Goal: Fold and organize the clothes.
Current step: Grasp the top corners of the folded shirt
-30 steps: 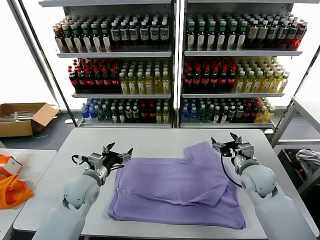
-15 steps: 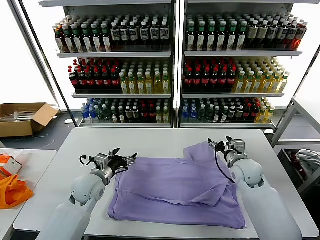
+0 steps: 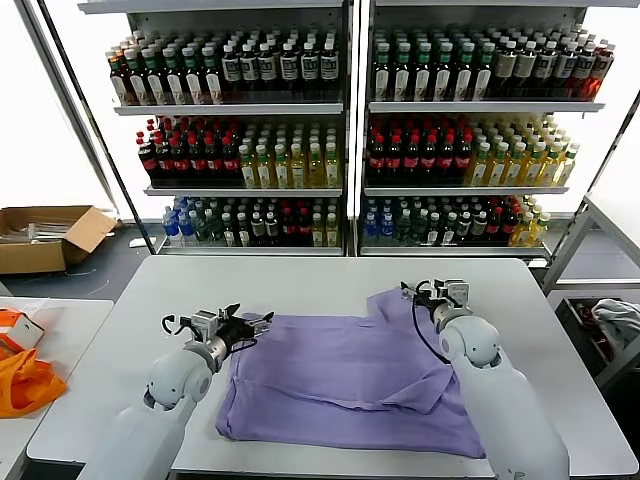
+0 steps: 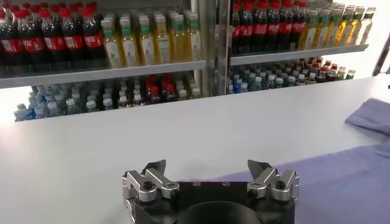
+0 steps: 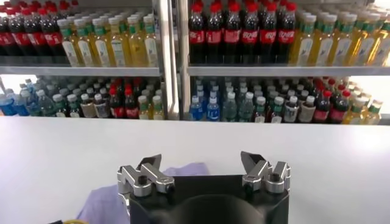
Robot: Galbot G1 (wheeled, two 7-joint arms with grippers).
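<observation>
The robot's left gripper should next grab the T-shirt by the edge corner (image 3: 264,320) away from the folded-over part, since the lavender T-shirt's body (image 3: 325,358) lies spread flat and slack.
A lavender T-shirt (image 3: 350,375) lies spread on the white table (image 3: 300,280), plain side up, with one part folded over near its far right corner. My left gripper (image 3: 250,322) is open and empty at the shirt's far left corner, low over the cloth edge (image 4: 341,182). My right gripper (image 3: 415,291) is open and empty at the shirt's far right corner, where a bit of lavender cloth (image 5: 109,198) shows under it.
Shelves of drink bottles (image 3: 340,140) stand behind the table. An orange bag (image 3: 20,380) lies on a side table at the left. A cardboard box (image 3: 45,235) sits on the floor at the far left.
Both grippers have moved inward onto the shirt's far corners: the left one to the right and lower, the right one to the left. Both stay open.
</observation>
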